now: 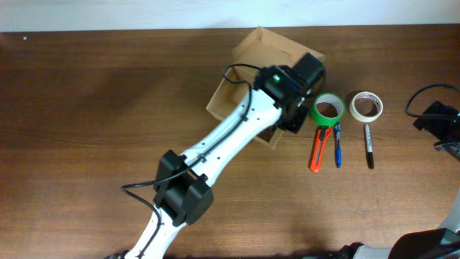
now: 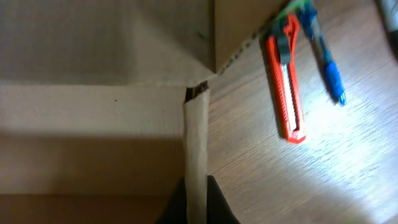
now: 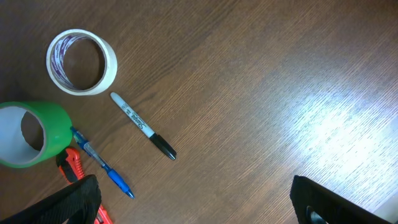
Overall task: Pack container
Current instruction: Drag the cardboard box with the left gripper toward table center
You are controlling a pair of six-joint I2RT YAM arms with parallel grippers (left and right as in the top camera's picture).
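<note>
My left gripper should keep hold of the container and lower it about 8 cm until its bottom sits flat, and only then let go, because my fingers are holding its right side up above the tabletop.
The tan cardboard container sits open at the back middle of the table. My left gripper is over its right front edge, shut on the box's side wall, whose edge runs up between the two black fingers. An orange box cutter, a blue pen, a black marker, a green tape roll and a white tape roll lie right of the box. My right gripper is open and empty, high above the table at the far right.
The cutter and pen lie close beside the box corner in the left wrist view. A black cable loops at the right edge. The table's left half and front are bare wood.
</note>
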